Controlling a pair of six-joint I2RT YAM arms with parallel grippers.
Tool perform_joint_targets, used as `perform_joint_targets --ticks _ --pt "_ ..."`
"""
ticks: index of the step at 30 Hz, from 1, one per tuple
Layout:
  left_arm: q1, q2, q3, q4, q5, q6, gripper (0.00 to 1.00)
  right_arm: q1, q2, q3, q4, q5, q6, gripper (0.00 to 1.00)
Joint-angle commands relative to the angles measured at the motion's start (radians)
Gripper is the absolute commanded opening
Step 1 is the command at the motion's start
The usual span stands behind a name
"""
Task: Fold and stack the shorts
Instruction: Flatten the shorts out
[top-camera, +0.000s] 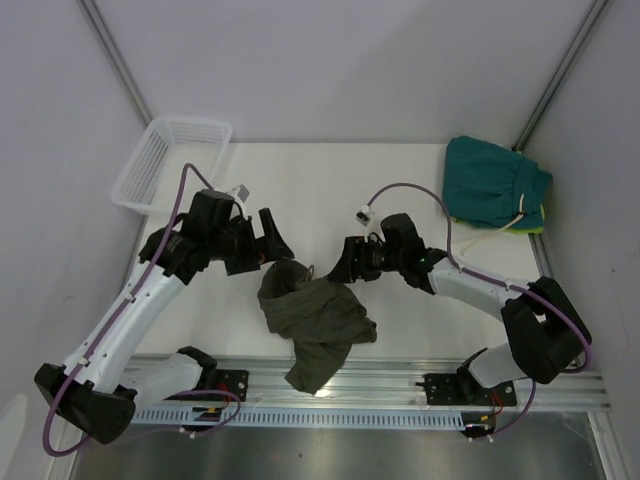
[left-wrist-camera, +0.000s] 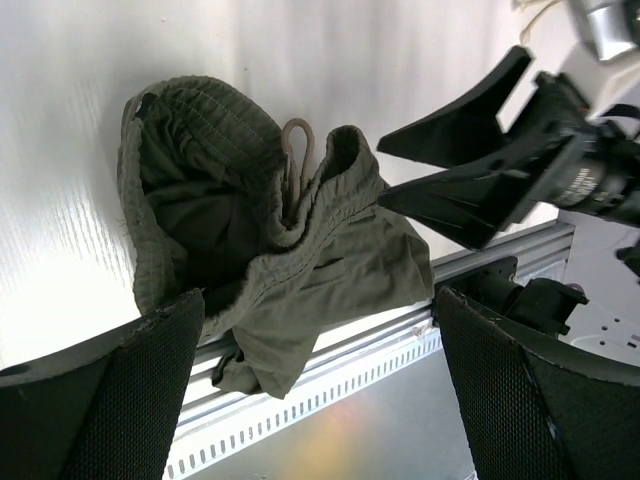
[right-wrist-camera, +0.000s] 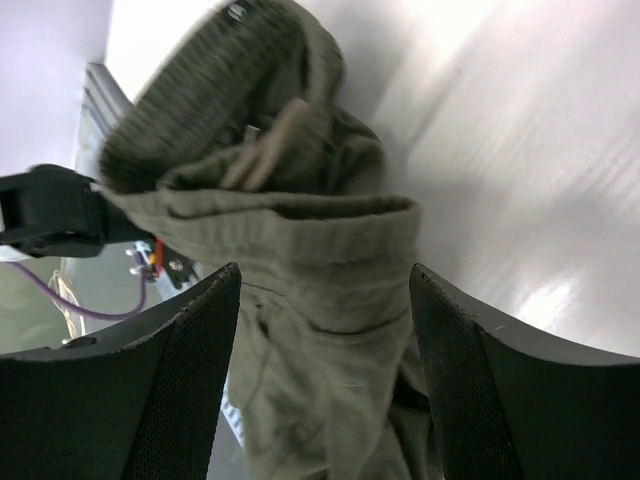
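Observation:
My right gripper picks up the shorts by the bunched waistband edge (top-camera: 329, 283) (right-wrist-camera: 338, 247) next, to lift and hand them over to my left gripper.
The olive-green shorts (top-camera: 315, 315) lie crumpled near the table's front edge, with one leg hanging over the metal rail (top-camera: 400, 385). Their waistband and drawstring loop (left-wrist-camera: 297, 150) face up. My left gripper (top-camera: 272, 240) hovers just left of the waistband, open and holding nothing (left-wrist-camera: 318, 300). My right gripper (top-camera: 345, 265) is at the waistband's right side, open. The bunched waistband (right-wrist-camera: 300, 230) sits between its spread fingers (right-wrist-camera: 325, 270), which are not pressing on it. A folded teal pair of shorts (top-camera: 495, 182) with a white drawstring lies at the back right.
A white plastic basket (top-camera: 170, 160) stands at the back left corner. Grey walls close in the table on both sides. The arm bases and the slotted rail run along the near edge.

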Motion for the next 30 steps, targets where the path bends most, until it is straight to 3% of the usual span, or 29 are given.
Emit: perform_joint_targets --ticks 1,4,6,10,11,13,14,15,23,30 --pt "0.016 -0.003 0.056 0.011 0.031 0.025 0.99 0.004 0.031 -0.030 0.077 -0.014 -0.025 0.71" --pt "0.022 -0.010 0.056 0.005 0.031 0.028 0.99 0.006 0.043 -0.055 0.112 -0.029 -0.009 0.69" --pt "0.025 -0.013 0.054 -0.002 0.031 0.029 0.99 0.007 0.046 -0.060 0.143 -0.042 0.001 0.56" --pt "0.033 -0.018 0.050 -0.005 0.031 0.031 0.99 0.017 0.058 -0.061 0.178 -0.075 0.026 0.49" --pt "0.033 -0.020 0.050 -0.005 0.034 0.032 0.99 0.018 0.063 -0.061 0.186 -0.078 0.034 0.37" --pt "0.034 -0.017 0.047 -0.003 0.037 0.034 0.99 0.027 0.057 -0.063 0.192 -0.083 0.040 0.23" --pt "0.034 -0.013 0.050 -0.005 0.038 0.034 0.99 0.029 0.037 -0.064 0.190 -0.080 0.046 0.08" --pt "0.036 -0.010 0.053 -0.008 0.044 0.034 0.99 0.032 0.022 -0.061 0.183 -0.069 0.044 0.00" --pt "0.037 0.043 0.123 0.026 0.139 0.087 0.99 0.076 -0.213 0.041 -0.041 0.052 -0.084 0.00" --pt "0.037 0.074 0.056 0.368 0.424 0.230 0.99 0.064 -0.291 0.167 -0.186 -0.046 -0.146 0.00"
